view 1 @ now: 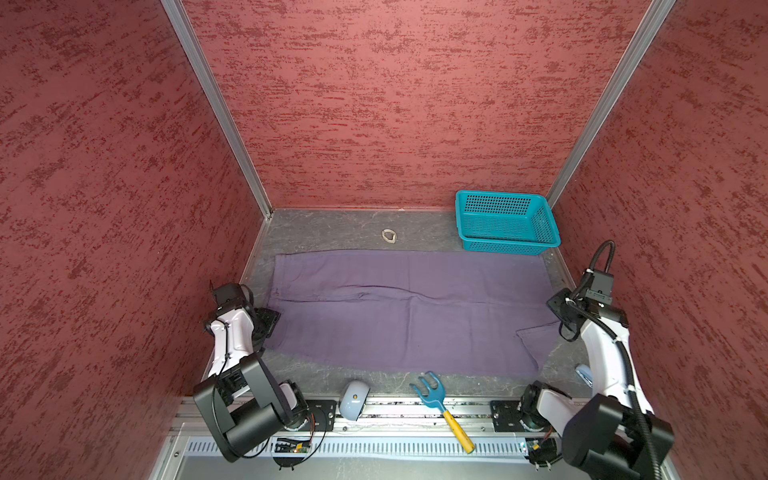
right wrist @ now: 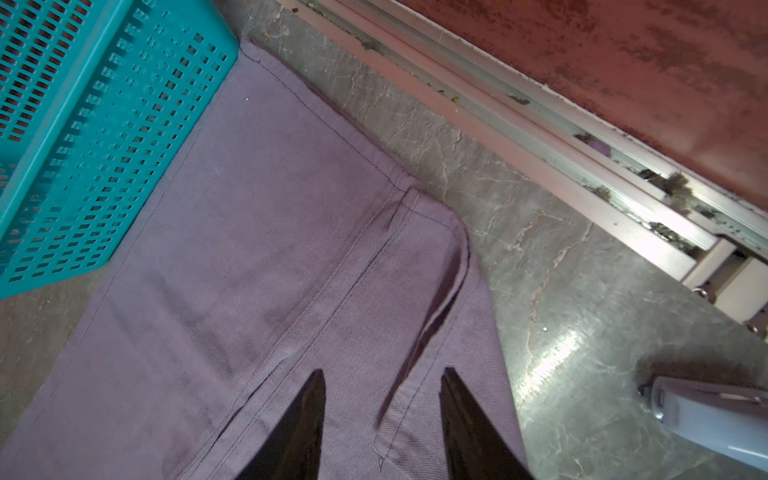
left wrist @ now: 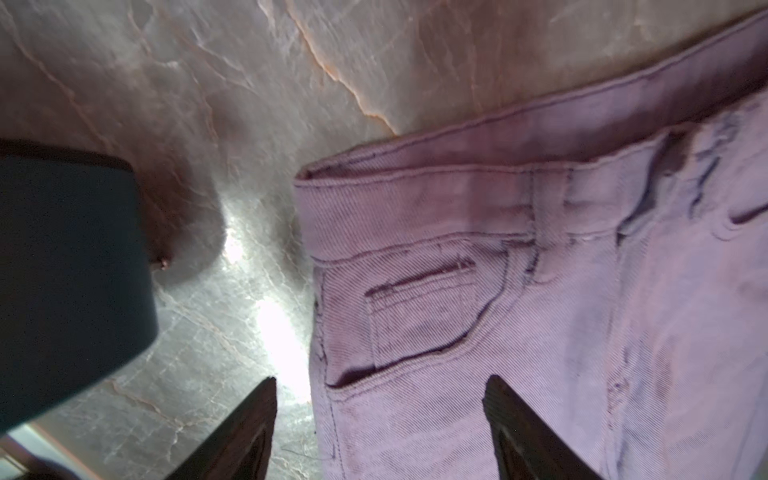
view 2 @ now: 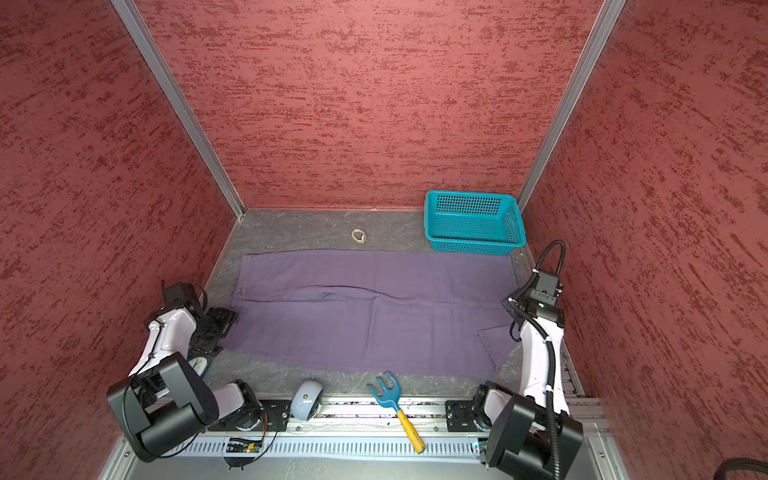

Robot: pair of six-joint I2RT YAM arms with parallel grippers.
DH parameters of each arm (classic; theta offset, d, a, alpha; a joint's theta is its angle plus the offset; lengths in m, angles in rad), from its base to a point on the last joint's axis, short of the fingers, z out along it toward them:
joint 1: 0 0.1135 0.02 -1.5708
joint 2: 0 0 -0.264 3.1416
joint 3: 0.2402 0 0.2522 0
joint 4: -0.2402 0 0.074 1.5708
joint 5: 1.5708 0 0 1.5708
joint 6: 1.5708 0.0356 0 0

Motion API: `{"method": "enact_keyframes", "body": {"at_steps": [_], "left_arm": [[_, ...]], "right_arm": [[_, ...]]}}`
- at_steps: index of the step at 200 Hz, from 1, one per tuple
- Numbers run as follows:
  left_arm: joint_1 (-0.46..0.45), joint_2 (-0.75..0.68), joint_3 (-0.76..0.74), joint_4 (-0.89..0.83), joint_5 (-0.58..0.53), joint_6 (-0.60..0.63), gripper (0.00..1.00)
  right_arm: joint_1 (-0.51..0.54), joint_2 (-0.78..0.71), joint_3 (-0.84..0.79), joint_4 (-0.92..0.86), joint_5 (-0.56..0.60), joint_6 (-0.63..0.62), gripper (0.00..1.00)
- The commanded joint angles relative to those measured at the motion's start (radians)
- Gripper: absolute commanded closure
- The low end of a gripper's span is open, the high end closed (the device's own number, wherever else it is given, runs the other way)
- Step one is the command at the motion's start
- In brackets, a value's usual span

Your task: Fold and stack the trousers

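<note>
I will fold the trousers next, so my left gripper will take the trousers' near waist edge (view 1: pixel 273 339) beside the front pocket and fold it over the trousers' far leg (view 1: pixel 480 276).
The purple-lavender trousers (view 1: pixel 407 307) (view 2: pixel 365 316) lie flat across the table, waist at the left and leg ends at the right. The near leg's end is turned back on itself (view 1: pixel 536 336). My left gripper (left wrist: pixel 382 380) (view 1: pixel 266 324) is open at the waist. One finger is over the bare table, the other over the cloth beside the front pocket (left wrist: pixel 415 316). My right gripper (right wrist: pixel 384 371) (view 1: pixel 559 328) hovers open above the leg ends (right wrist: pixel 270 249), over the turned-back hem corner. Neither gripper holds anything.
A teal basket (view 1: pixel 505 220) (right wrist: pixel 83 145) stands at the back right, touching the far leg's end. A white ring (view 1: pixel 389 236) lies behind the trousers. At the front edge are a pale blue round device (view 1: pixel 353 399) and a blue rake (view 1: pixel 432 395). A pale blue object (right wrist: pixel 706 415) lies near my right arm.
</note>
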Motion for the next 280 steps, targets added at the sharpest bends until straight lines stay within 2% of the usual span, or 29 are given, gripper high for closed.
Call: {"method": "enact_keyframes", "body": {"at_steps": [1, 47, 57, 68, 76, 89, 106, 123, 139, 158, 186, 215, 280], "left_arm": [[0.003, 0.031, -0.022, 0.024, -0.046, -0.005, 0.21], [0.003, 0.058, -0.053, 0.075, -0.054, -0.016, 0.21], [0.003, 0.063, -0.062, 0.102, -0.042, -0.023, 0.26], [0.002, 0.073, -0.076, 0.135, -0.019, -0.032, 0.36], [0.001, 0.082, -0.088, 0.179, 0.016, -0.036, 0.52], [-0.007, 0.104, -0.103, 0.219, 0.055, -0.046, 0.71], [-0.028, 0.143, -0.099, 0.229, 0.075, -0.05, 0.89], [-0.035, 0.161, -0.101, 0.239, 0.1, -0.048, 1.0], [-0.036, 0.162, -0.11, 0.245, 0.115, -0.046, 1.0], [-0.036, 0.157, -0.114, 0.247, 0.132, -0.039, 1.0], [-0.037, 0.154, -0.123, 0.258, 0.15, -0.03, 1.0], [-0.038, 0.177, -0.123, 0.271, 0.18, -0.023, 1.0], [-0.041, 0.227, -0.157, 0.325, 0.227, -0.013, 1.0]], "right_arm": [[0.007, -0.005, 0.02, -0.05, -0.003, -0.014, 0.53], [0.01, 0.027, 0.047, -0.086, -0.015, -0.024, 0.49], [0.013, 0.053, 0.058, -0.104, -0.025, -0.036, 0.47], [0.023, 0.089, 0.067, -0.123, -0.034, -0.053, 0.44], [0.037, 0.118, 0.071, -0.133, -0.034, -0.06, 0.42], [0.07, 0.164, 0.078, -0.143, -0.033, -0.061, 0.4], [0.148, 0.215, 0.087, -0.158, 0.003, -0.036, 0.4], [0.257, 0.262, 0.095, -0.172, 0.037, 0.01, 0.4], [0.336, 0.312, 0.099, -0.197, 0.046, 0.047, 0.4], [0.374, 0.334, 0.082, -0.234, 0.049, 0.078, 0.4], [0.374, 0.336, 0.045, -0.268, 0.07, 0.102, 0.5], [0.374, 0.384, 0.071, -0.304, 0.143, 0.102, 0.62], [0.373, 0.535, 0.107, -0.255, 0.197, 0.097, 0.64]]}}
